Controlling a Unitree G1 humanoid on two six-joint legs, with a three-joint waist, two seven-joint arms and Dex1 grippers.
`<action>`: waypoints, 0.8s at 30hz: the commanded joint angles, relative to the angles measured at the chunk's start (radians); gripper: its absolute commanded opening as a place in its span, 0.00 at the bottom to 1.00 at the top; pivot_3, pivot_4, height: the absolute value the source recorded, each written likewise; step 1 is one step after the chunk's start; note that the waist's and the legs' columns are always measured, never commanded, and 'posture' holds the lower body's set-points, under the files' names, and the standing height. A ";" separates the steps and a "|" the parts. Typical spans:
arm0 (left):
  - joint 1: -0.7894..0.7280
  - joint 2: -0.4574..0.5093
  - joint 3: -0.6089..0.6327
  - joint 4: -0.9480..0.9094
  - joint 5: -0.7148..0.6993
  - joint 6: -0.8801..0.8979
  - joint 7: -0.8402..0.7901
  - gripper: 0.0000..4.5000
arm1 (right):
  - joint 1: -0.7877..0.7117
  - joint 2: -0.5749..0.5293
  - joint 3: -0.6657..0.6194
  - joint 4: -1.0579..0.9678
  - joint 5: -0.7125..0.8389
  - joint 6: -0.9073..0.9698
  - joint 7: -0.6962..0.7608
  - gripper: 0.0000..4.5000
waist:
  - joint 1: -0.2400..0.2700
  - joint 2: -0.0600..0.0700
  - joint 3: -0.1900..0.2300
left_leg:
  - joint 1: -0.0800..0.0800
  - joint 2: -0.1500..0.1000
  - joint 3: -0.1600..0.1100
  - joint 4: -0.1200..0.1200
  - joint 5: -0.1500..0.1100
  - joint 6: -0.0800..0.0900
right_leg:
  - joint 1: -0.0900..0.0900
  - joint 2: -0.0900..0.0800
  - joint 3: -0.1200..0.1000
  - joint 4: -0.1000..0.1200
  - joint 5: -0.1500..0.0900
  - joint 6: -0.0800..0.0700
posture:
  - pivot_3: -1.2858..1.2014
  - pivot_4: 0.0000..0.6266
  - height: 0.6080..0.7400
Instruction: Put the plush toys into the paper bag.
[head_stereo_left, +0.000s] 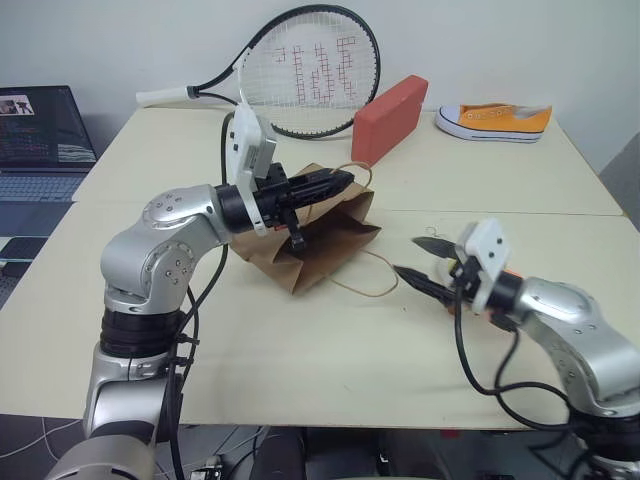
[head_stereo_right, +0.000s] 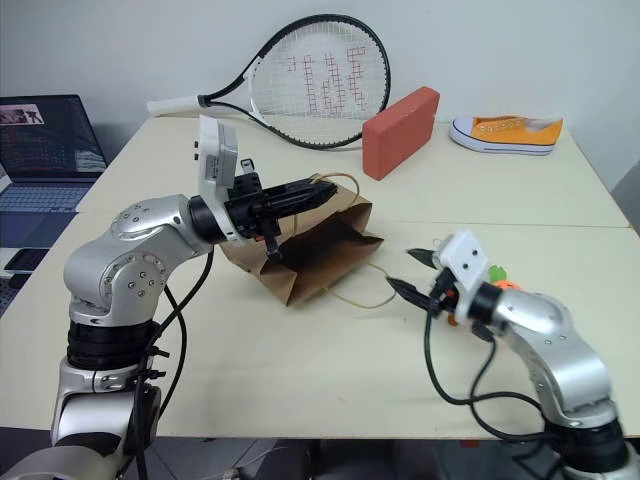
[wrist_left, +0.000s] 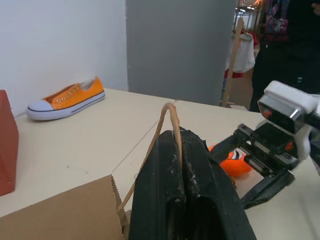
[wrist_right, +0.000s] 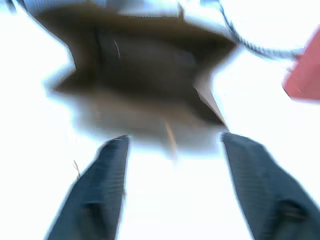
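Observation:
The plush toy needs to get into the paper bag (head_stereo_left: 322, 238) (wrist_right: 140, 65), so the right gripper should next grab the orange and white plush by its narrow end.
The brown paper bag (head_stereo_left: 322, 238) lies on its side in the middle of the table, its mouth facing my right gripper. My left gripper (head_stereo_left: 338, 183) is shut on the bag's upper handle (wrist_left: 170, 112) and holds the mouth's top edge up. The other handle (head_stereo_left: 368, 284) lies loose on the table. My right gripper (head_stereo_left: 417, 258) hangs open and empty a short way in front of the mouth. The bag's dark inside (wrist_right: 145, 60) shows in the right wrist view. An orange plush carrot (wrist_left: 236, 163) with a green top lies on the table just behind the right gripper.
At the back of the table are a tennis racket (head_stereo_left: 312, 72), a red block (head_stereo_left: 390, 120) and an orange-and-white sneaker (head_stereo_left: 495, 121). A laptop (head_stereo_left: 42, 140) stands on a surface to the left. The near table edge runs just under both arms.

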 joint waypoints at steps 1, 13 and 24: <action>0.002 0.023 0.022 -0.045 -0.033 0.008 -0.024 0.00 | 0.071 -0.077 0.009 0.037 -0.135 -0.174 0.017 0.69 | -0.001 0.000 0.000 | 0.000 0.000 0.000 0.000 0.000 0.000 | 0.000 0.000 0.000 0.000 0.000 0.000 | 0.52 0.24 1.00; 0.023 0.043 0.026 -0.076 -0.062 0.027 -0.027 0.00 | 0.125 -0.091 0.091 0.211 -0.454 -0.336 -0.119 0.69 | 0.000 -0.001 0.000 | 0.000 0.000 0.002 0.002 0.000 0.000 | 0.000 0.000 0.002 0.000 -0.003 -0.004 | 0.52 0.24 1.00; 0.034 0.051 0.032 -0.087 -0.072 0.033 -0.026 0.00 | 0.100 -0.041 0.085 0.247 -0.547 -0.340 -0.184 0.16 | 0.000 -0.001 0.000 | 0.001 0.000 0.002 0.002 0.000 0.000 | 0.001 0.000 0.002 0.001 -0.003 -0.004 | 0.52 0.24 1.00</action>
